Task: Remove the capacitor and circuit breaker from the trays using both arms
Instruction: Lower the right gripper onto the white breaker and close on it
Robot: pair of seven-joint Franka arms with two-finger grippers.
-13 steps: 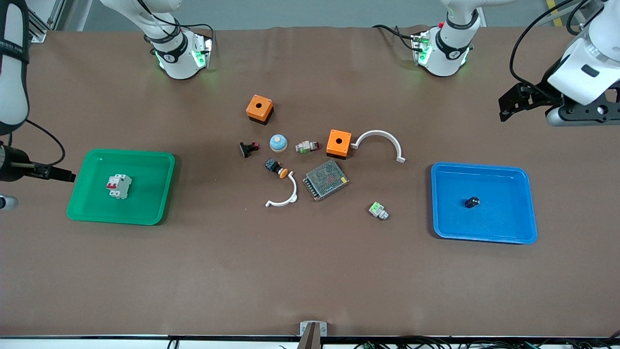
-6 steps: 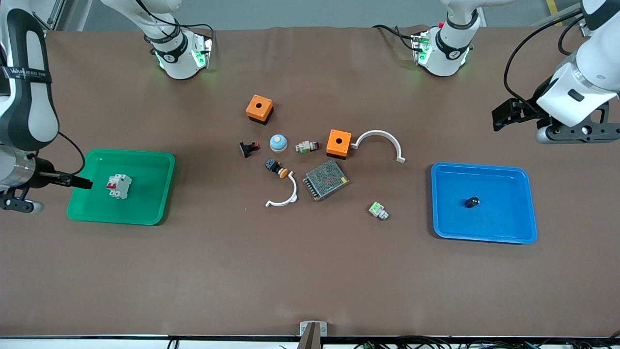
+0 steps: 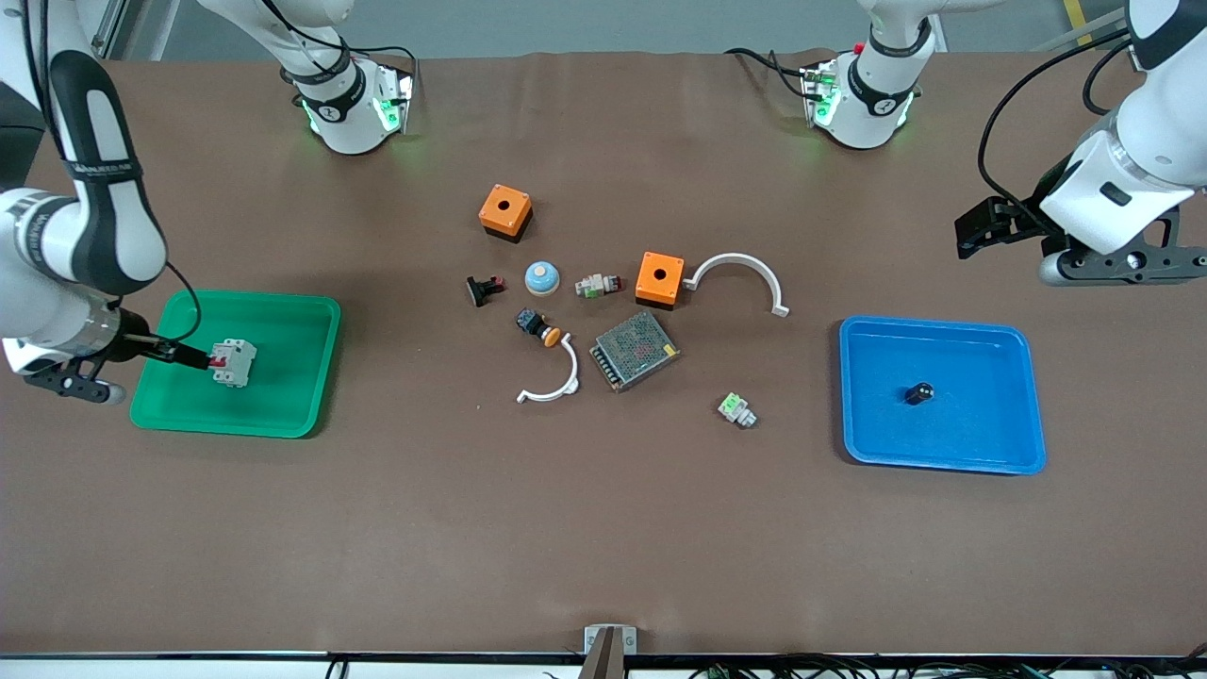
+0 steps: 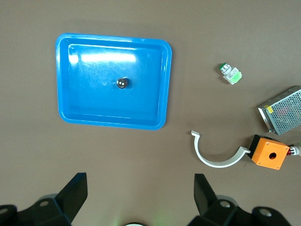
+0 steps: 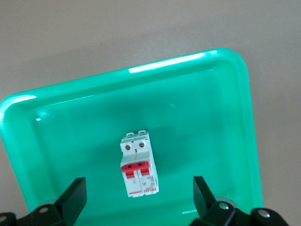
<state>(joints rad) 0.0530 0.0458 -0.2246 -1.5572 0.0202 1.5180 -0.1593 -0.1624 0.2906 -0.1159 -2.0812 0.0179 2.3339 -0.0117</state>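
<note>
My right gripper grabs the breaker by its sides on either side of the red levers next, to take it out of the green tray (image 3: pixel 283 377).
The breaker (image 3: pixel 233 362), a pale block with red levers, lies in the green tray (image 3: pixel 283 377) toward the right arm's end of the table. My right gripper (image 3: pixel 184 355) is open and empty, hanging over that tray beside the breaker. In the right wrist view the breaker (image 5: pixel 138 165) lies flat in the tray (image 5: pixel 202 122), between my open right gripper's (image 5: pixel 139 200) spread fingers. The capacitor (image 3: pixel 919 392), a tiny black cylinder, lies in the blue tray (image 3: pixel 981 424). My left gripper (image 3: pixel 985 226) is open and empty above the bare table by the blue tray. The left wrist view shows the capacitor (image 4: pixel 122 83) in the blue tray (image 4: pixel 94 99).
Mid-table clutter: two orange boxes (image 3: pixel 505 211) (image 3: pixel 659 278), two white arcs (image 3: pixel 735 257) (image 3: pixel 571 363), a mesh power supply (image 3: pixel 635 350), a blue dome (image 3: pixel 542 276), an orange-capped push-button (image 3: pixel 539 327) and a green-faced block (image 3: pixel 736 409).
My right gripper has swung in from the table's end to over the green tray beside the breaker. My left gripper has shifted slightly toward the blue tray. Breaker and capacitor have not moved.
</note>
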